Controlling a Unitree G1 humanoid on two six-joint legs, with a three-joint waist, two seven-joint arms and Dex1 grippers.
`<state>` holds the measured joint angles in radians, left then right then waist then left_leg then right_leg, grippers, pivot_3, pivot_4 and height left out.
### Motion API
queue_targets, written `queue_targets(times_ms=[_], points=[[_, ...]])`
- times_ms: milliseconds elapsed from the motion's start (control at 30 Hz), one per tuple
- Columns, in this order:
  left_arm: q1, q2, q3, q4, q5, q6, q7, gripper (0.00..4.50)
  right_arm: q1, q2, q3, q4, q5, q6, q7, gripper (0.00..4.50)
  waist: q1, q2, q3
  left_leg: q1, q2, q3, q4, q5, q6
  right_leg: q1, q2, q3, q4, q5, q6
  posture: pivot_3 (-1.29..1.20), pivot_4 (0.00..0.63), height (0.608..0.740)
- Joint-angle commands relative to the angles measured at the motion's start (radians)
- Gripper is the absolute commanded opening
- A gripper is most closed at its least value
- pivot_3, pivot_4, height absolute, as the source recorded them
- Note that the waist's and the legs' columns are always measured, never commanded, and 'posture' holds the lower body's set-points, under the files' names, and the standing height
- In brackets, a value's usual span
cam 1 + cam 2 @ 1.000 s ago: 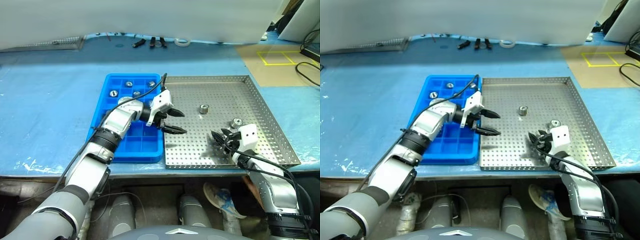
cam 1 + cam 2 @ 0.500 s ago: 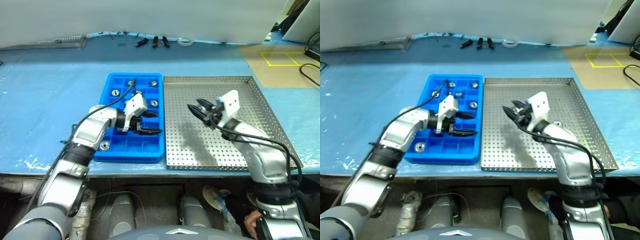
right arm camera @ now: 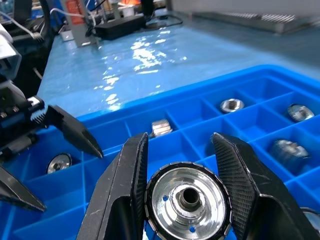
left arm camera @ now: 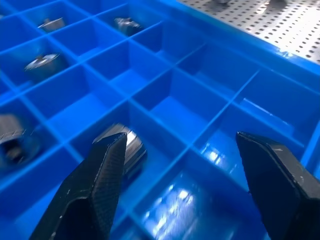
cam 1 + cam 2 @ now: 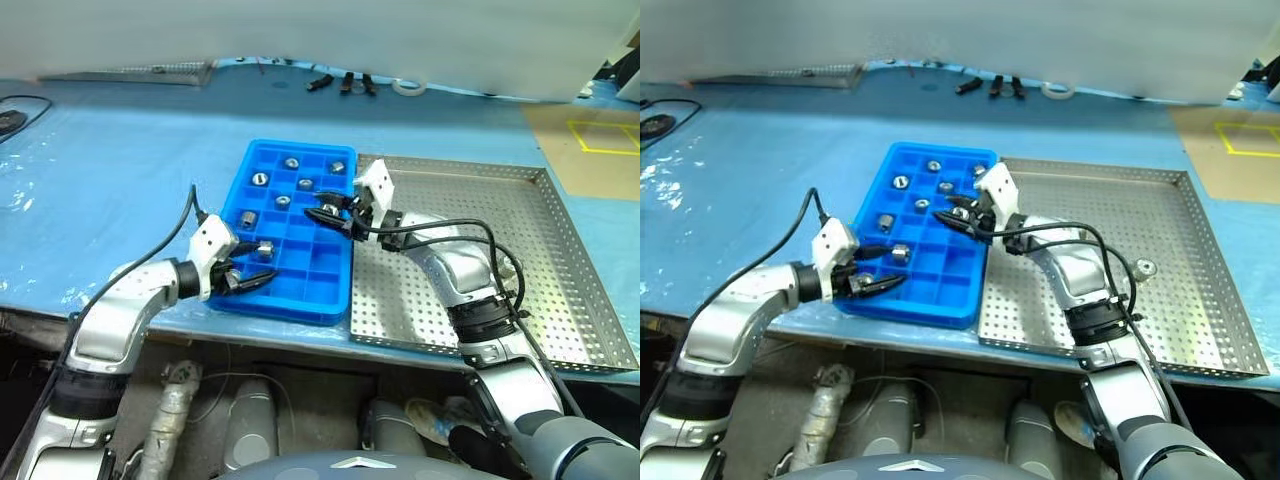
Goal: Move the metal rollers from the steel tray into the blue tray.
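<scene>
The roller would drop from above the blue tray's sections, so my right gripper should lower it before releasing.
The blue tray (image 5: 300, 309) lies on the pale blue table sheet with the steel tray (image 5: 560, 230) to its right. Several metal rollers (image 5: 900, 252) sit in the blue tray's compartments, and one roller (image 5: 1145, 267) rests on the steel tray's perforated floor. My right gripper (image 5: 326, 215) hovers over the right side of the blue tray, shut on a metal roller (image 3: 185, 200) with its hole facing the wrist camera. My left gripper (image 5: 262, 277) stands open and holds nothing, low over the tray's near-left corner, and a roller (image 4: 125, 145) lies in the compartment just beyond one finger.
Small tools (image 5: 345, 82) and a tape roll (image 5: 407, 88) lie at the far edge of the table. A black cable (image 5: 15, 110) lies at the far left. Yellow marking (image 5: 600, 135) on the table shows at the right. The table's front edge runs just below both trays.
The view has swung. My right gripper carried the roller left from over the steel tray to above the blue tray. My left gripper drew back to the blue tray's near-left corner, still open.
</scene>
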<state>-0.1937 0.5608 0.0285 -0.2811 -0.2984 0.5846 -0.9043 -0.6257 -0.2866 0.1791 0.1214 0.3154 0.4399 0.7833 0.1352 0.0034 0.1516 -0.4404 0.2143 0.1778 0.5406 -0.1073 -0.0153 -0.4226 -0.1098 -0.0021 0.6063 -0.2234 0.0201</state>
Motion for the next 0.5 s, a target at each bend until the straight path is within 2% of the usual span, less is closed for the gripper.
queue_targets(times_ms=[33, 267, 500], points=[[0.021, 0.01, 0.03, -0.083, -0.041, 0.021, 0.035, 3.69, -0.001, 0.004, 0.004, -0.038, -0.003, -0.019, 0.016, 1.71, 0.008, 0.0, 0.0, 0.0, 0.0, 0.0, 0.0, 0.0, 0.0, 0.0, 0.0, 0.0, 0.0, 0.0, 0.0, 0.26, 0.15, 0.74], [0.01, 0.009, 0.005, -0.079, -0.061, 0.03, 0.062, 3.69, 0.036, -0.006, -0.002, -0.059, -0.028, 0.011, -0.011, 1.71, 0.016, 0.0, 0.0, 0.001, 0.0, -0.001, 0.0, 0.001, -0.002, 0.0, 0.0, 0.001, 0.002, 0.0, 0.0, 0.22, 0.15, 0.74], [-0.041, 0.013, -0.017, -0.024, -0.059, 0.013, 0.056, 3.69, -0.057, 0.107, -0.023, 0.095, -0.096, -0.076, -0.143, 1.71, 0.003, 0.0, 0.0, 0.001, 0.001, -0.002, 0.0, 0.003, -0.004, -0.002, 0.002, 0.001, 0.004, 0.0, 0.0, 0.2, 0.15, 0.74]])
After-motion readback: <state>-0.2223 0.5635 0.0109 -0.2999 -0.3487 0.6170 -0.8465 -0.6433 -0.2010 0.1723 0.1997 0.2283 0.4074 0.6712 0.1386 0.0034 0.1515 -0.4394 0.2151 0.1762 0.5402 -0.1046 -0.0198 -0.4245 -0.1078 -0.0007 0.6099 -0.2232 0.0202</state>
